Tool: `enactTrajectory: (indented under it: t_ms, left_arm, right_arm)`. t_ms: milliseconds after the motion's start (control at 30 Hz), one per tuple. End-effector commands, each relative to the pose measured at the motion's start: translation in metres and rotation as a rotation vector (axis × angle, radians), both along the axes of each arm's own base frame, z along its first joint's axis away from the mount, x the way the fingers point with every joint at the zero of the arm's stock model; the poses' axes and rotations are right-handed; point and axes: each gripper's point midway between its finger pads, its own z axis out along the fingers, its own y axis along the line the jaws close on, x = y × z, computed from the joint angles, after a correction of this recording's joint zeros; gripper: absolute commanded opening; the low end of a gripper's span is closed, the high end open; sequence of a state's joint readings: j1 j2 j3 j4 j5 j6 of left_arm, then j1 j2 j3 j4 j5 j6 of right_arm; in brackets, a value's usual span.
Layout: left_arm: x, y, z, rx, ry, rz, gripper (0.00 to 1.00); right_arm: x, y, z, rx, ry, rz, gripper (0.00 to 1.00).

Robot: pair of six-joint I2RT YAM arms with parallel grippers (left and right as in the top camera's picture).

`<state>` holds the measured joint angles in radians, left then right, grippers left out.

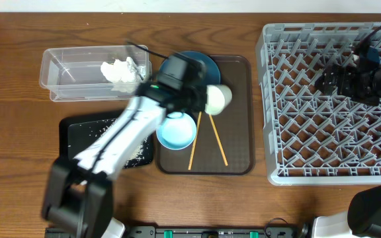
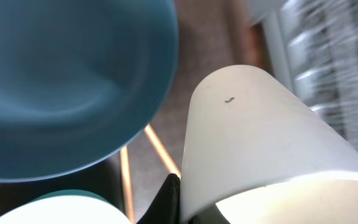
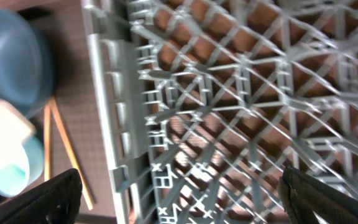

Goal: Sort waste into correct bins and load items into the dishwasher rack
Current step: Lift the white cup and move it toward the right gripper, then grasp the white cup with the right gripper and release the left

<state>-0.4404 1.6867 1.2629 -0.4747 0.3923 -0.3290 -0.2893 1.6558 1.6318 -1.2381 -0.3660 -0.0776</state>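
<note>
My left gripper holds the white cup (image 1: 221, 96), so my right gripper will next grab the cup across its outer sides to load it into the rack (image 1: 329, 152).
My left gripper (image 1: 205, 99) is shut on a white cup (image 1: 221, 96) and holds it over the brown tray; in the left wrist view one black finger (image 2: 169, 200) presses the cup's wall (image 2: 253, 137). Below it are the dark-blue plate (image 1: 207, 65) (image 2: 73, 81), the light-blue bowl (image 1: 176, 132) (image 2: 55, 210) and two chopsticks (image 1: 215, 137) (image 2: 159, 148). The napkin (image 1: 121, 71) lies in the clear tub (image 1: 65, 76). Rice lies on the black tray (image 1: 78, 135). My right gripper (image 1: 333, 79) (image 3: 179, 199) is open and empty above the grey rack (image 1: 329, 152) (image 3: 229, 112). I see a second cup at the front right of the rack.
The brown serving tray (image 1: 238, 119) sits between the bins and the rack and carries the plate, bowl and chopsticks. The rack's left wall (image 3: 114, 124) stands right beside that tray. The left arm stretches from the front left across the black tray.
</note>
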Motion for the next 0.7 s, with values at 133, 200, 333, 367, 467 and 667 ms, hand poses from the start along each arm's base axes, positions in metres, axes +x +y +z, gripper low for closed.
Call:
enactTrajectory:
  t_ms: [133,200,333,367,467,667]
  left_arm:
    - [-0.010,0.006,0.063,-0.488,0.159,-0.112,0.06]
    - [-0.010,0.012,0.073,-0.567,0.175,-0.138,0.06]
    - [-0.017,0.013,0.096,-0.709,0.151,-0.257,0.06]
    - [-0.019,0.012,0.099,-0.726,0.147,-0.278,0.06]
    - [-0.022,0.010,0.100,-0.737,0.154,-0.293,0.06]
    - [-0.032,-0.001,0.105,-0.757,0.144,-0.360,0.06]
  right_arm:
    - [-0.006,0.082,0.010,0.259,-0.147,0.394,0.99]
    - [-0.013,0.105,0.007,0.330,-0.173,0.491,0.99]
    - [-0.029,0.151,0.002,0.494,-0.245,0.660,0.99]
    - [-0.033,0.162,0.002,0.536,-0.268,0.698,0.99]
    - [-0.041,0.187,0.001,0.623,-0.323,0.776,0.99]
    - [-0.050,0.223,0.007,0.721,-0.415,0.902,0.99]
